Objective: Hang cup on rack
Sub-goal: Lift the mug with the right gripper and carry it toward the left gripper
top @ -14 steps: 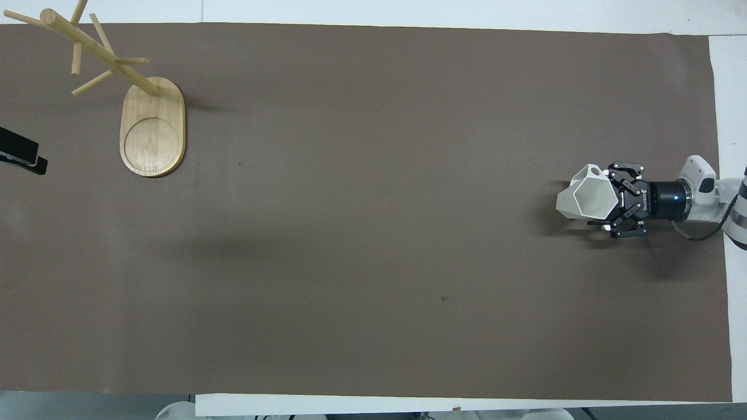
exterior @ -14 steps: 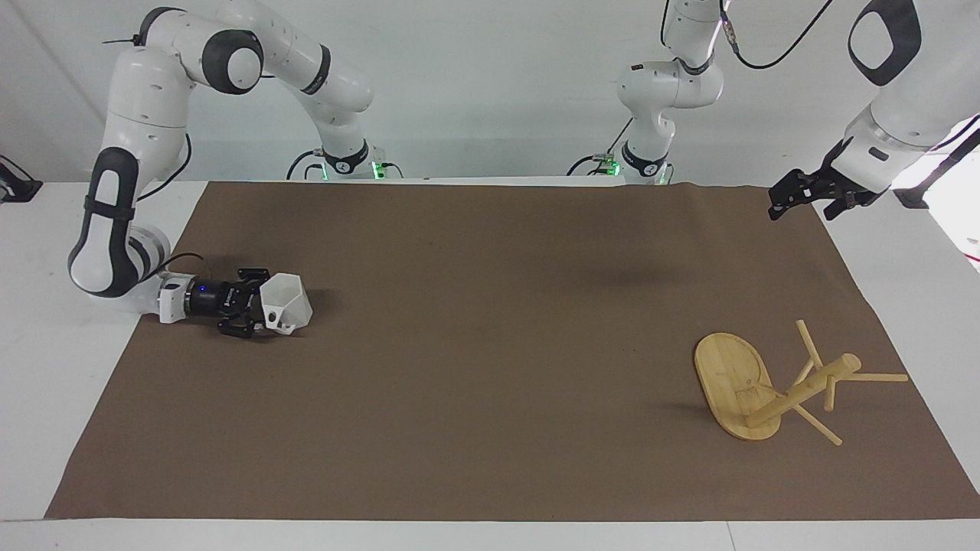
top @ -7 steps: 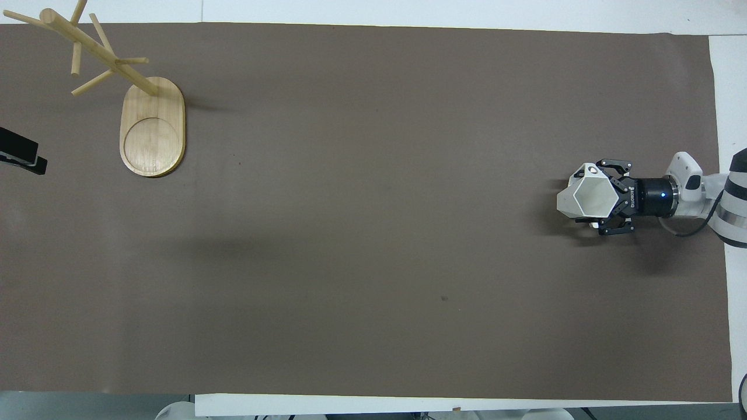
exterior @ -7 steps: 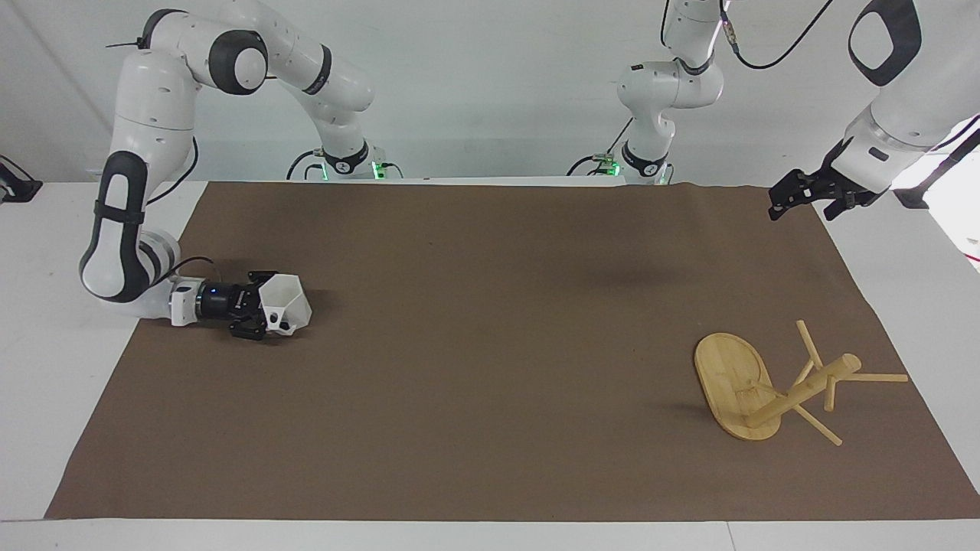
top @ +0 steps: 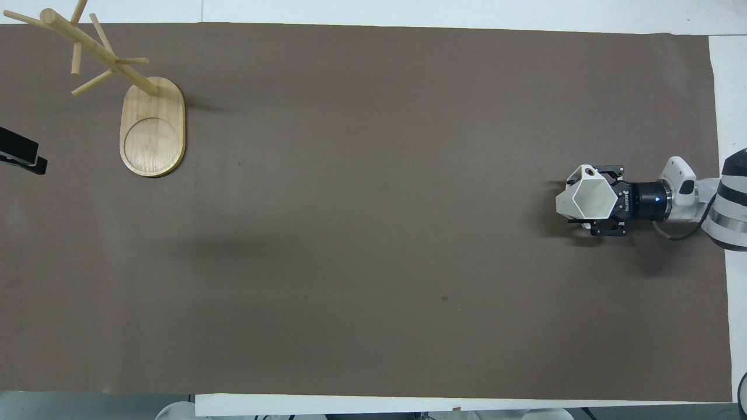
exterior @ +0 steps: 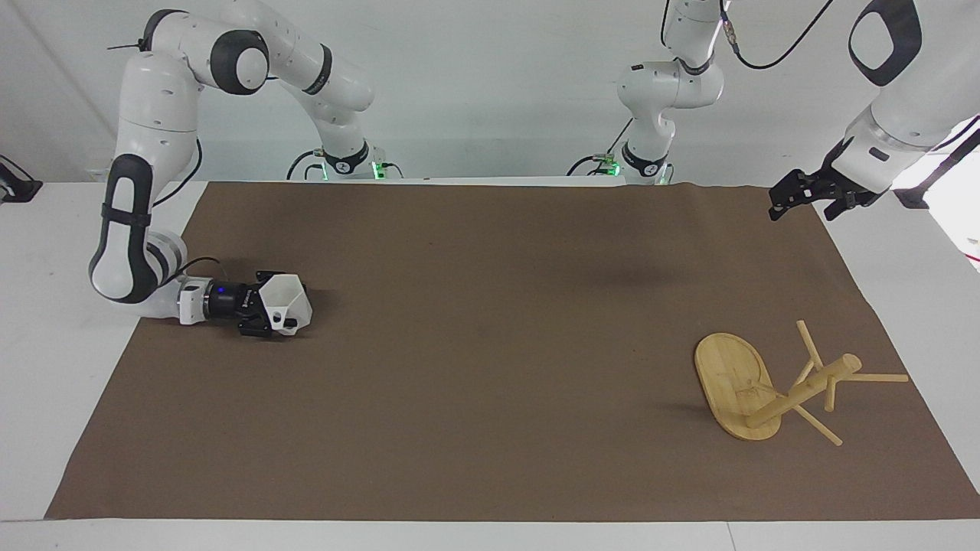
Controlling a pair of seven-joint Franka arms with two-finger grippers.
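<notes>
My left gripper reaches the cup and grabs its rim (top: 578,203) next, which leaves the cup's handle free to slip over a rack peg (top: 133,60).
The white faceted cup (exterior: 289,297) lies tilted on the brown mat at the right arm's end of the table, its hexagonal rim turned upward in the overhead view (top: 590,196). My right gripper (exterior: 277,312) lies low and level over the mat, its fingers closed in against the cup's sides (top: 583,199). The bamboo rack (exterior: 733,383) stands at the left arm's end, farther from the robots, with its post (exterior: 804,389) and several pegs free; it also shows in the overhead view (top: 153,125). My left gripper (exterior: 802,205) waits open and empty, up over the mat's left edge in the overhead view, near the rack.
The brown mat (exterior: 490,344) covers most of the white table. Its edge toward the right arm runs just beside the right wrist (exterior: 195,300). Nothing else stands on the mat between the cup and the rack.
My right gripper's fingers have drawn in from wide open onto the cup. The hand has shifted slightly farther in toward the middle of the table, while the cup has stayed almost in place. The left arm has barely moved.
</notes>
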